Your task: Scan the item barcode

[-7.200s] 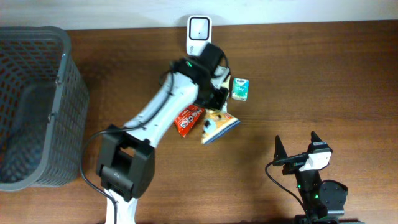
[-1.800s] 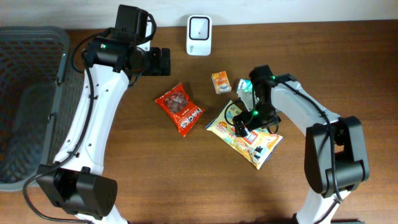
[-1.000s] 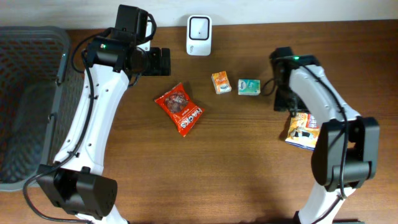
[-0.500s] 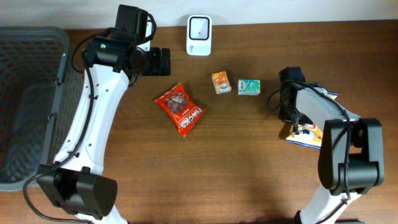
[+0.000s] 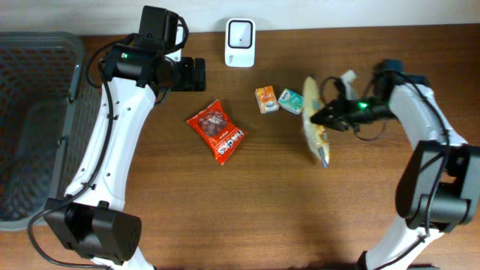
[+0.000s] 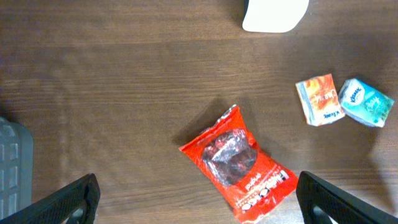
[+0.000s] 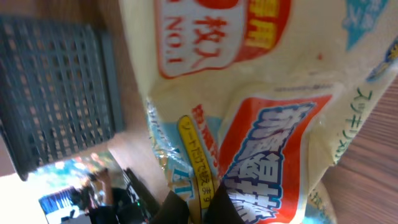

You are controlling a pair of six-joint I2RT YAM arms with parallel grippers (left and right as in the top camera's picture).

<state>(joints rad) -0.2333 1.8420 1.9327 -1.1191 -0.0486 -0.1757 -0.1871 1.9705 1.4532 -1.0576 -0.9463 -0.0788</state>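
Note:
I should keep the bag in my right gripper, as it is edge-on above the table near the teal tissue pack and would drop if I opened now. I should move it about 5 cm to the left and lower it about 3 cm first, then let go.
My right gripper (image 5: 328,116) is shut on a yellow snack bag (image 5: 313,121), held edge-on above the table, right of the small packs. In the right wrist view the bag (image 7: 261,93) fills the frame, and my dark fingertips (image 7: 225,204) pinch its lower edge at the gripper (image 7: 205,208). No barcode shows on it. The white scanner (image 5: 241,34) stands at the back edge. My left gripper (image 5: 193,75) hangs open and empty left of the scanner, above a red snack bag (image 6: 239,165); its gripper (image 6: 198,202) spans wide.
An orange box (image 5: 265,99) and a teal tissue pack (image 5: 289,100) lie side by side below the scanner. The red bag (image 5: 220,131) lies left of them. A grey mesh basket (image 5: 37,127) fills the left side.
My right gripper shut on the yellow bag, lifted it from the table's right side and carried it left toward the middle, turning it edge-on. The teal pack shifted slightly left. The left arm opened its gripper, rose and moved left.

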